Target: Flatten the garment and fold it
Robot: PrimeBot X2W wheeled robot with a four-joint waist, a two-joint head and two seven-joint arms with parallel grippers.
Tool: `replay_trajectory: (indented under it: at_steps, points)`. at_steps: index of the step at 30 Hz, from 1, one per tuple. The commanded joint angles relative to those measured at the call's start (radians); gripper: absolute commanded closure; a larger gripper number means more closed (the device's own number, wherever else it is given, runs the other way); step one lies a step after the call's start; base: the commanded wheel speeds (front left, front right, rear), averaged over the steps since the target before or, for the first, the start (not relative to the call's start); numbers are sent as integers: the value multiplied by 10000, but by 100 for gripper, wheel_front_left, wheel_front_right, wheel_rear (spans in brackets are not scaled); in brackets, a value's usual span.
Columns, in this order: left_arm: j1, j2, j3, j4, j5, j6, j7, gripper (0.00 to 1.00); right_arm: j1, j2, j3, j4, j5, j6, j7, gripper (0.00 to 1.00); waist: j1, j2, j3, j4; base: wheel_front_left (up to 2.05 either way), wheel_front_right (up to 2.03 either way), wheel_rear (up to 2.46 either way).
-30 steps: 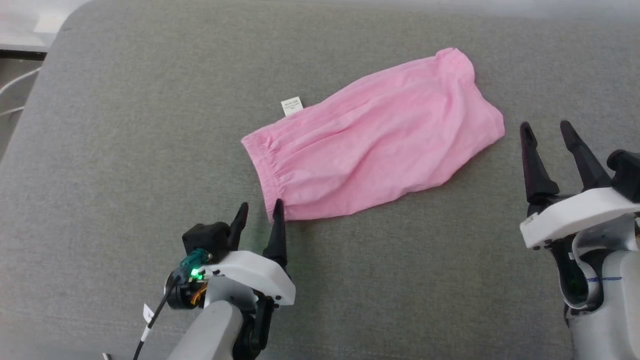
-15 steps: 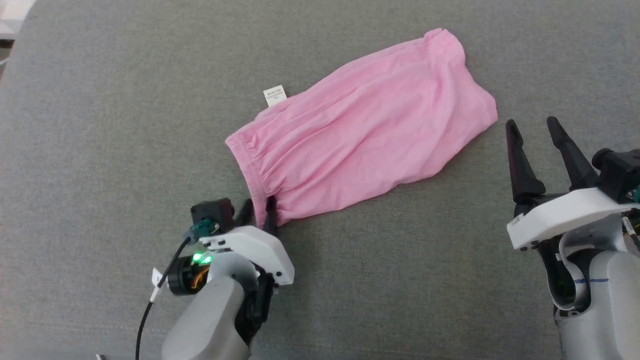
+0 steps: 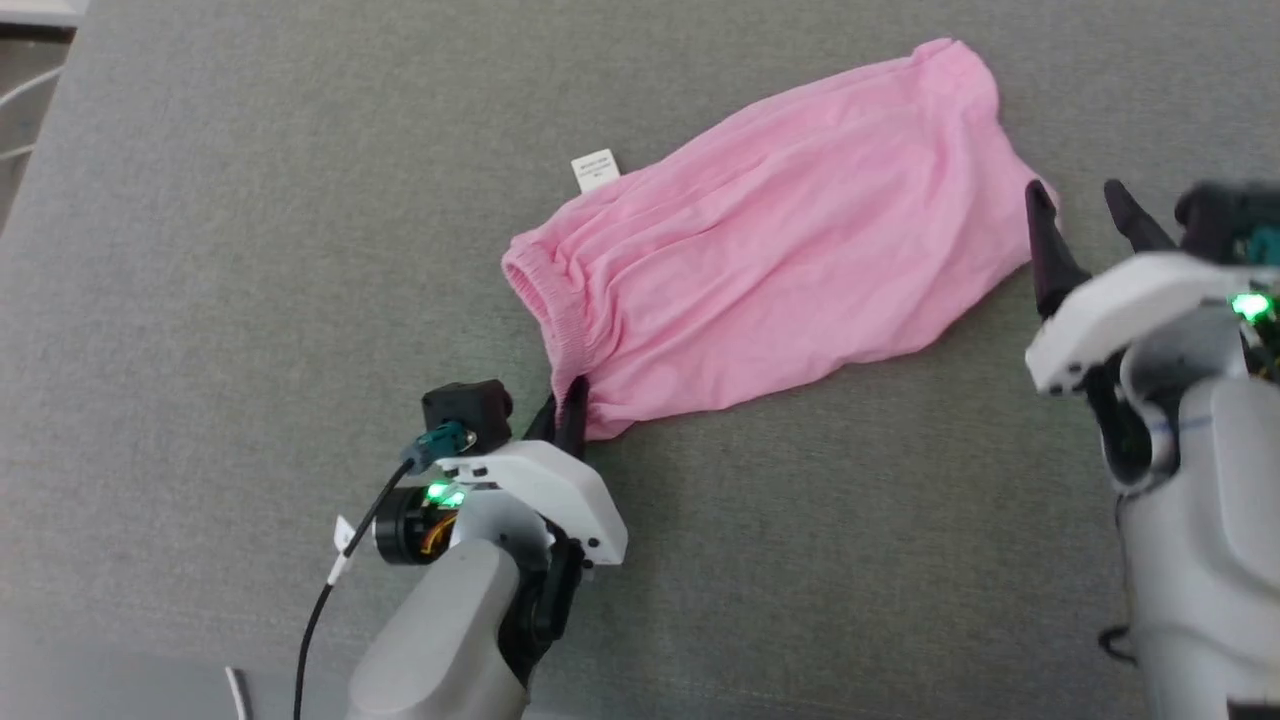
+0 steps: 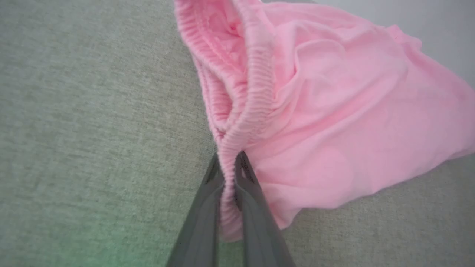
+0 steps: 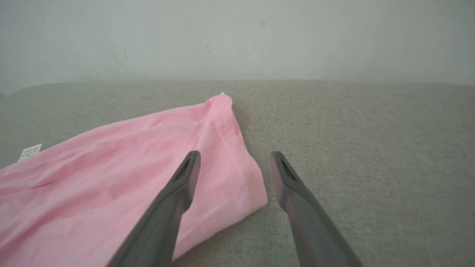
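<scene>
The right gripper takes hold of the pink shorts by their hem corner next, to pull them flat for folding.
The garment is a pair of light pink shorts lying slantwise on the grey padded surface, its gathered waistband at the near left and a small white label on its far edge. My left gripper is shut on the near corner of the waistband, pinching the elastic between both fingers. My right gripper stands open at the garment's right hem corner. One of its fingers is over the fabric and the other over bare surface, nothing held.
The grey fabric-covered surface stretches all around the garment. Its left edge, with a pale floor and a white cable, lies at the far left. A pale wall rises behind the surface's far edge.
My left gripper has moved onto the waistband corner and shut on it. My right gripper has come forward to the hem corner, still open. The camera has also shifted.
</scene>
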Motion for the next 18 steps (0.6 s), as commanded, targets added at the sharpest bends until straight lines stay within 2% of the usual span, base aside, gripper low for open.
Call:
replay_trajectory:
  at_steps: [1, 7, 12, 13, 14, 16, 17, 18]
  points:
    - [59, -111, -174, 137, 12, -66, 92, 100, -361, -38, -86, 350, -85, -7, 215, 0, -1, 0, 164, 187, 0, 0, 0]
    - [-137, -180, -370, -65, 34, -66, -70, 100, -1961, -109, -877, 2415, -579, -7, 1875, 0, -1, 0, 518, 560, 0, 0, 0]
    - [-342, -224, -497, -111, -9, -68, -160, 100, -2695, -149, -1149, 3387, -1052, -7, 3127, 0, -1, 0, 737, 766, 0, 0, 0]
    - [-366, -229, -515, -98, -23, -69, -179, 100, -2759, -144, -1157, 3493, -1091, -7, 3355, 11, -1, 0, 745, 780, 0, 0, 0]
    - [-384, -235, -529, -82, -42, -70, -200, 100, -2800, -139, -1159, 3568, -1123, -7, 3567, 59, -1, 0, 749, 788, 0, 0, 0]
    - [-408, -243, -548, -50, -71, -64, -248, 100, -2824, -158, -1082, 3603, -1193, -7, 3835, 84, -1, 0, 744, 780, 0, 0, 0]
    - [-412, -246, -552, -34, -85, -61, -276, 100, -2817, -166, -1041, 3577, -1174, -7, 3877, 100, -1, 0, 732, 764, 0, 0, 0]
    - [-410, -248, -555, -17, -98, -59, -304, 100, -2788, -185, -991, 3545, -1149, -7, 3904, 100, -1, 0, 708, 739, 0, 0, 0]
